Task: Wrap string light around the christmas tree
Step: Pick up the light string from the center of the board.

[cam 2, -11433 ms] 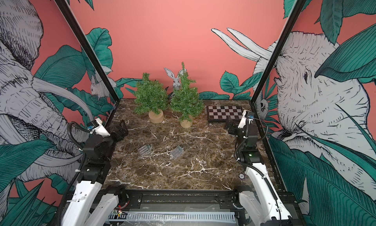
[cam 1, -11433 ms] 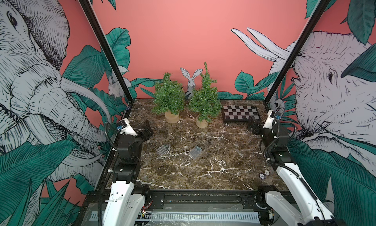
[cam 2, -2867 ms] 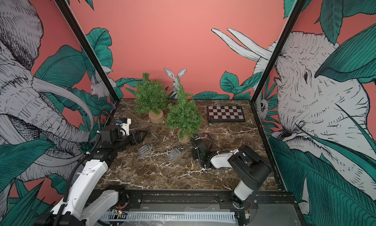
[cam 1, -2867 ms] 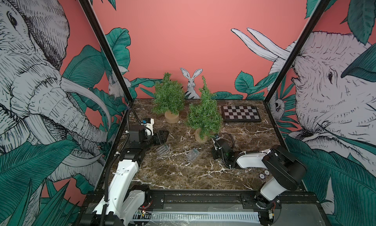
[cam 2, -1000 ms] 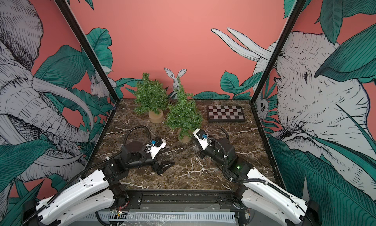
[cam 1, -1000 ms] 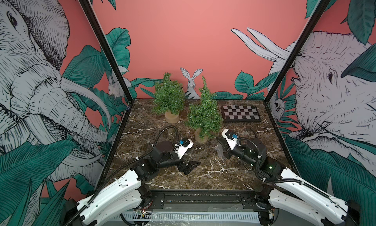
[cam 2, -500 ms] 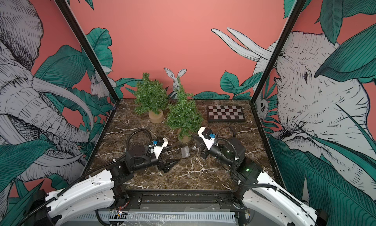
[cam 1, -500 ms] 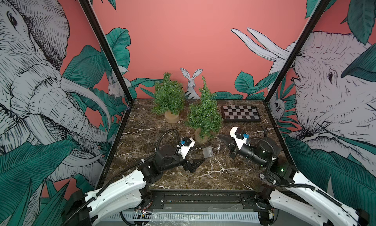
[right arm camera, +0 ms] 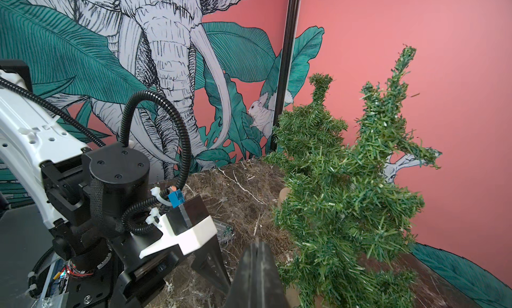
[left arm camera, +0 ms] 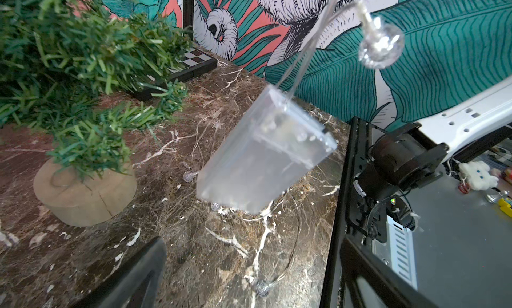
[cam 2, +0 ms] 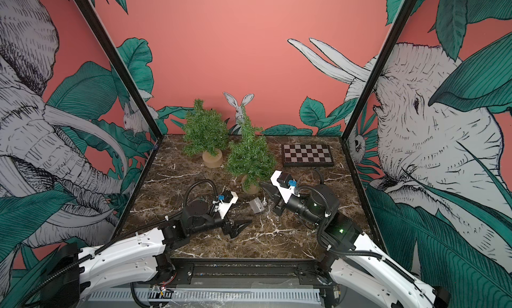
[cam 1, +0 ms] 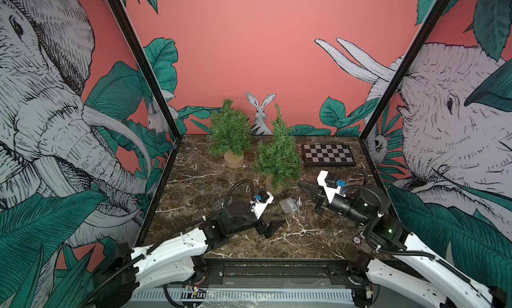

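Note:
The string light should stay free to wrap, so the robot's left gripper will next grab the clear battery box (cam 1: pixel 289 205) by the end opposite its wire.
The nearer christmas tree (cam 1: pixel 278 159) (cam 2: pixel 250 157) stands mid-table on a wooden disc (left arm camera: pixel 83 193). My right gripper (cam 1: pixel 301 185) (cam 2: pixel 262 184) (right arm camera: pixel 257 249) is shut beside its base, pinching the string light's thin wire. From that wire the clear battery box (cam 1: pixel 289 205) (cam 2: pixel 256 204) (left arm camera: pixel 266 151) hangs off the table, tilted, with a round bulb (left arm camera: pixel 381 47) beside it. More wire and bulbs (left arm camera: pixel 261 287) trail across the marble. My left gripper (cam 1: pixel 273 227) (cam 2: pixel 241 227) (left arm camera: pixel 249 290) is open, low, just front-left of the box, holding nothing.
A second tree (cam 1: pixel 230 132) stands at the back left and a chessboard (cam 1: pixel 328 155) at the back right. Another clear box (right arm camera: pixel 223 231) lies on the marble behind my left wrist. Small round discs (cam 1: pixel 356 239) sit near the front right edge.
The battery box has come up off the table and swung slightly right under my shut right gripper, which rose a little. My open left gripper slid right toward it.

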Robot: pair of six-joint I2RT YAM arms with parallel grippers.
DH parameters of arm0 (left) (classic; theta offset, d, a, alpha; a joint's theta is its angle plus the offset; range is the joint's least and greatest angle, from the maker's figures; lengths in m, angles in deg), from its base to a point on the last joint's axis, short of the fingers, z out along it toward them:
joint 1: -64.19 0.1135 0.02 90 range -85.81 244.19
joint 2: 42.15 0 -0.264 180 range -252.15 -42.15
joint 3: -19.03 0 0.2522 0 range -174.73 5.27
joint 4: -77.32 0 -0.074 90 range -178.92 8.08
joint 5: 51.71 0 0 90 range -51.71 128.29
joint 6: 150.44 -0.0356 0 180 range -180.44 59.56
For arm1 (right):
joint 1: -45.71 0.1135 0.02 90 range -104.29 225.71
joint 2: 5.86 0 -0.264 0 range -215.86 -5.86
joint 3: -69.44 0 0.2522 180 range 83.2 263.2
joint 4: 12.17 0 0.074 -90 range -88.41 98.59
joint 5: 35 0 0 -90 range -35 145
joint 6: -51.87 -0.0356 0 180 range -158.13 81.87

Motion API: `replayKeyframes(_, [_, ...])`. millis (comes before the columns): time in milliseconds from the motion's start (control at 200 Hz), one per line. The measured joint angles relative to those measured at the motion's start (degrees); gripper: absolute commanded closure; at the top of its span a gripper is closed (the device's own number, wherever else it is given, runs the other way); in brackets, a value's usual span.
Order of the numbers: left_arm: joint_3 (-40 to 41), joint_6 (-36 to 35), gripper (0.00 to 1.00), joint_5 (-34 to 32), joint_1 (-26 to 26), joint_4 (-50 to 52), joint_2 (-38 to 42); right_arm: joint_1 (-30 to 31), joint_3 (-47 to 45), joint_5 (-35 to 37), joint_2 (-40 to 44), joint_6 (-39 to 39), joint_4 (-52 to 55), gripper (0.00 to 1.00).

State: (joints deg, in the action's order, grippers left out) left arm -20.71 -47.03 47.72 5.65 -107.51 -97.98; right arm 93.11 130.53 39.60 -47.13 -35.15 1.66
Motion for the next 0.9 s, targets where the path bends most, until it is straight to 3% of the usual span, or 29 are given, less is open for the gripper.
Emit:
replayKeyframes(260, [-0.35,-1.92,0.01,-3.08,-1.86,-2.16,-0.85,0.0,1.62,-2.86,-1.99,-1.2,-0.81,1.0])
replayKeyframes(650, [-1.11,-6.67,0.13,-4.76,-2.19,-3.78,-2.25,0.31,3.32,-6.27,-2.86,-2.45,-1.6,1.0])
replayKeyframes(895, [-2.69,-7.26,0.34,-4.42,-2.19,-4.28,-3.23,0.59,3.32,-6.99,-3.76,-2.8,-1.62,1.0])
